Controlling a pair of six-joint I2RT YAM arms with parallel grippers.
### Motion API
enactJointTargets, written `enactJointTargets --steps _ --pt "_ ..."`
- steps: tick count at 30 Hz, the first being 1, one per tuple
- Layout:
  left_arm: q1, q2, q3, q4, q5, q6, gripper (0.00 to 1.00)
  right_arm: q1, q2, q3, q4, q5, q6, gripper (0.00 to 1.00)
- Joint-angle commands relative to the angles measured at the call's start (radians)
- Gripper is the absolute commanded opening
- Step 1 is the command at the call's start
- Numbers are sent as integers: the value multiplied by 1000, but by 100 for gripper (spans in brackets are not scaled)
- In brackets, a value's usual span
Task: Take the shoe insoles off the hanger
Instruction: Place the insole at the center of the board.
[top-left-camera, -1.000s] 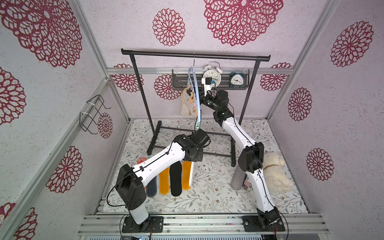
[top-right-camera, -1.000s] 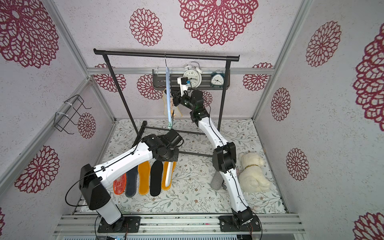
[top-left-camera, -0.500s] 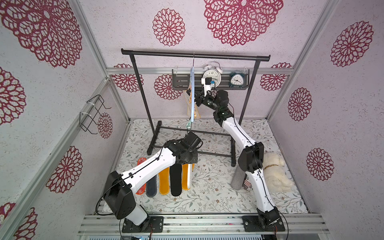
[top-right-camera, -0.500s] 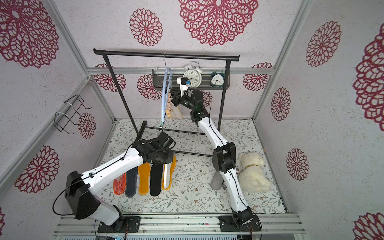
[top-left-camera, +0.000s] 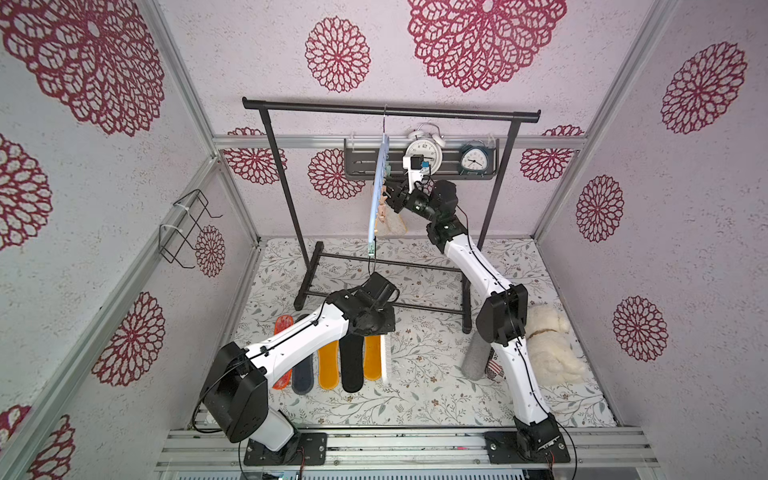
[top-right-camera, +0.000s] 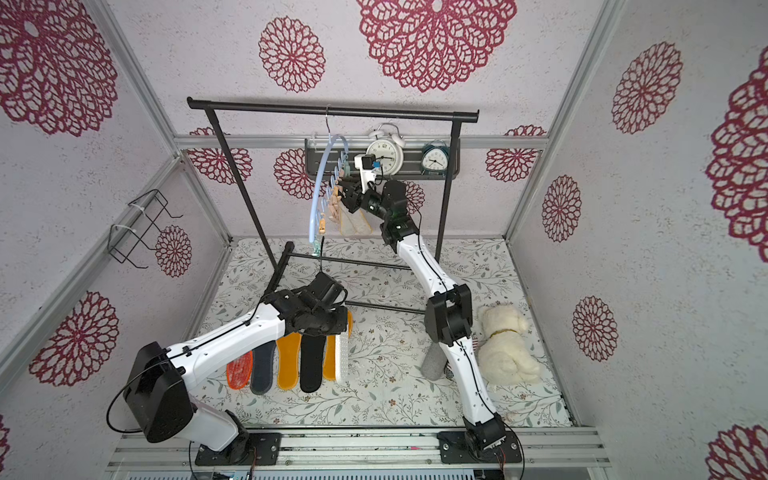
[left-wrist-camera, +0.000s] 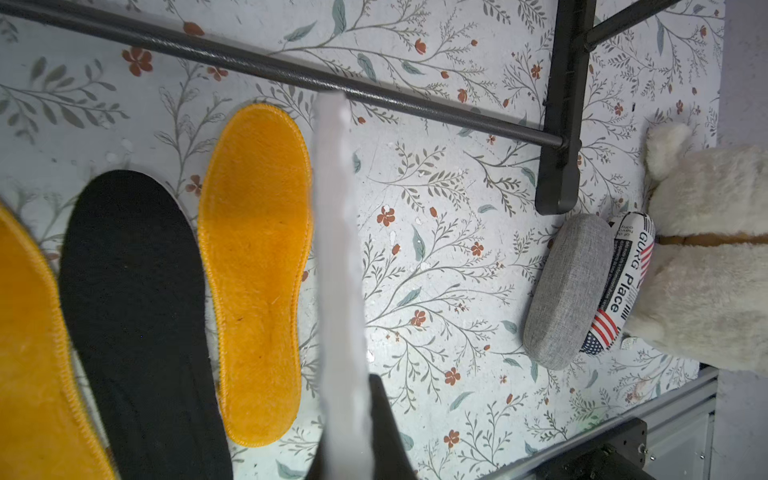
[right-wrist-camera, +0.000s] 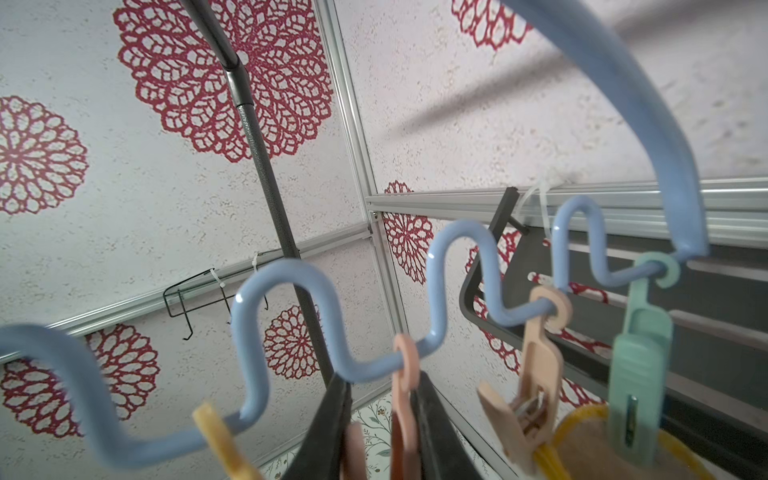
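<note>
My left gripper needs to lower the edge-on pale insole about 9 cm toward the empty part of the board before letting go, as if I opened now, it would drop onto the yellow insole close beside it.
The pale blue hanger hangs by its hook from the black rack. My right gripper is shut on a pink clothespin on the wavy bar. Two pale insoles with yellow edges stay clipped under the beige and mint pins. My left gripper is shut on a pale insole, held edge-on well above the floor. On the floor lie a yellow insole, a black one, another yellow one, a dark grey one and an orange-red gel one.
The black garment rack spans the back, its foot bars on the floral floor close to the insoles. A grey felt roll, a printed pouch and a white plush toy lie right. Two clocks sit on the wall shelf.
My left arm has come down and back from the hanger with the pale insole, toward the row on the floor. The hanger has swung and turned; the right gripper stays on it.
</note>
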Motion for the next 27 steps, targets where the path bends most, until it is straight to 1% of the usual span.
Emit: enactJointTargets --steps 1,5,7,11,16,20,24,26,27 --pt "-2 47 -21 41 20 -16 1 -14 19 15 -26 -8 -2 14" --pt "-51 137 29 -96 -56 19 0 -17 19 16 -25 -5 -3 14" --pt "-83 193 95 -203 -106 6 0 -19 20 16 -24 -5 -1 14" --pt "-133 285 222 -328 -140 -28 0 -23 19 16 -24 -10 1 14" --pt "-155 398 368 -388 -171 -50 0 -28 17 15 -27 -18 1 14" --pt "-160 541 496 -455 -213 -39 0 -28 18 15 -28 -22 4 14" --pt "-161 658 625 -600 -321 -33 0 -29 21 15 -31 -25 4 14" --pt "-162 673 656 -659 -372 -44 0 -28 20 15 -27 -27 5 14" --pt "-161 667 649 -668 -390 -53 0 -29 19 15 -24 -26 6 14"
